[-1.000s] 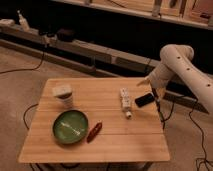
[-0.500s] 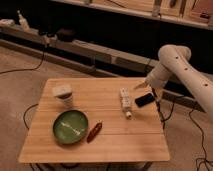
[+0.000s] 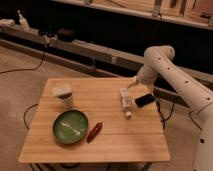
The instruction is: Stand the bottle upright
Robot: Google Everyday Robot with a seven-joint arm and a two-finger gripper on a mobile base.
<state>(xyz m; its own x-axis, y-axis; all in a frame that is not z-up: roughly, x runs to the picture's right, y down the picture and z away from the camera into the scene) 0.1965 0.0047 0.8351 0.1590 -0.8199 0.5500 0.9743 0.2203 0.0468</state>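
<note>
My gripper will next stand the small white bottle upright on the wooden table, and for that it will grab the bottle by its labelled body.
The bottle (image 3: pixel 125 101) is small and white with a pale label. It lies on its side on the right half of the wooden table (image 3: pixel 110 142), its narrow cap pointing toward the front edge. My white arm (image 3: pixel 159 59) comes in from the right and bends down. My gripper (image 3: pixel 131 84) hangs just over the far end of the bottle, open, with nothing held in it.
A black phone (image 3: pixel 144 99) lies just right of the bottle. A white cup (image 3: pixel 63 95) stands at the left, with a green bowl (image 3: pixel 70 126) in front of it and a red-brown oblong object (image 3: pixel 94 131) beside the bowl. A dark shelf with cables runs behind the table.
My arm has swung left and lowered. The gripper has moved from above the phone to the far end of the bottle. Nothing on the table has moved.
</note>
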